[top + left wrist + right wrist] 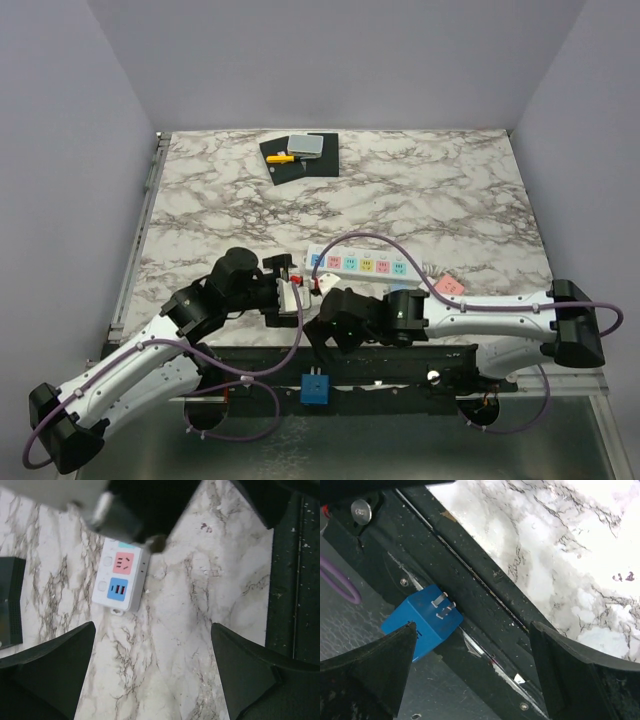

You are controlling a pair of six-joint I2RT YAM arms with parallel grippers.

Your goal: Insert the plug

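The blue plug's other sides should stay free to hand over, so my right gripper will grab its prong side and back next.
The blue plug (316, 388) lies off the marble table, on the black rail between the arm bases. In the right wrist view the plug (422, 621) rests against the black rail with its metal prongs showing. It sits just beside the left finger of my right gripper (473, 627), which is open and holds nothing. The white power strip (365, 266) lies on the marble. Its end with a pink socket and a blue USB socket shows in the left wrist view (120, 580). My left gripper (152, 630) hangs open over bare marble just short of that end.
A black box (312, 162) with a grey block and a yellow item lies at the table's back. A purple cable (380, 240) loops from my right arm over the strip. A pink plug (451, 286) sits by the strip's right end. The black rail (485, 580) borders the table's near edge.
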